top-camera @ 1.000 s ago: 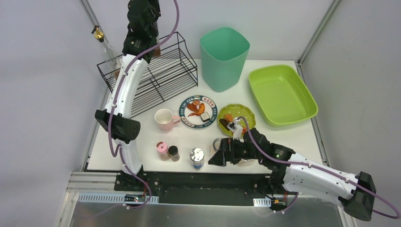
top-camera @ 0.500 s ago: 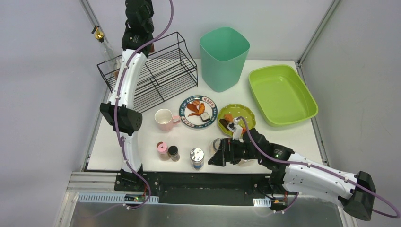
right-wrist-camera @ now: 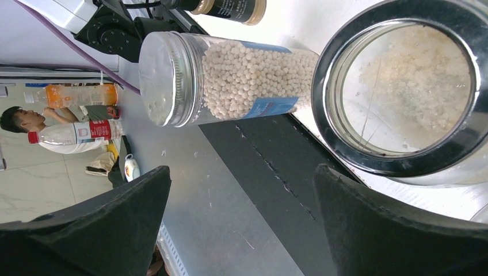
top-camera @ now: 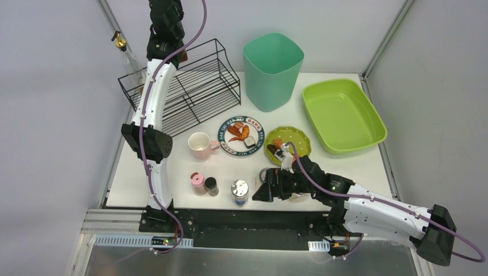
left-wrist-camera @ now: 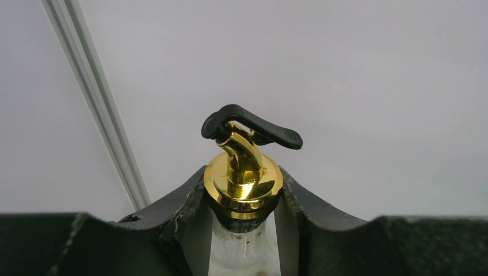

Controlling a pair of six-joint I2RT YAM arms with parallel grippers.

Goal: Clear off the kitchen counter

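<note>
My left gripper needs to lower the glass bottle onto the rack's wire bottom before it lets go, because the glass bottle's brown base (top-camera: 184, 56) still hangs above the rack's bottom.
The white kitchen counter (top-camera: 357, 167) holds a pink mug (top-camera: 199, 145), a plate of food (top-camera: 241, 135), a green bowl of food (top-camera: 288, 146), a pink-capped bottle (top-camera: 197, 182), a dark spice bottle (top-camera: 211, 186), a bead jar (top-camera: 239, 191) and a black-rimmed glass jar (top-camera: 267, 174). My left gripper (top-camera: 167, 49) is raised over the rack's back left. In the left wrist view it (left-wrist-camera: 244, 190) is shut on a glass bottle (left-wrist-camera: 243, 172) at its gold pourer. My right gripper (top-camera: 259, 192) is open and empty, low beside the glass jar (right-wrist-camera: 403, 98) and the bead jar (right-wrist-camera: 230, 80).
A black wire rack (top-camera: 195, 86) stands at the back left, with another gold-topped bottle (top-camera: 119, 41) at its far left end. A teal bin (top-camera: 273, 69) stands at the back middle and a lime-green tray (top-camera: 342, 115) at the right. The black front edge lies under my right gripper (right-wrist-camera: 241, 172).
My left gripper has moved a little left and farther back with the bottle. My right gripper has sunk slightly by the jars.
</note>
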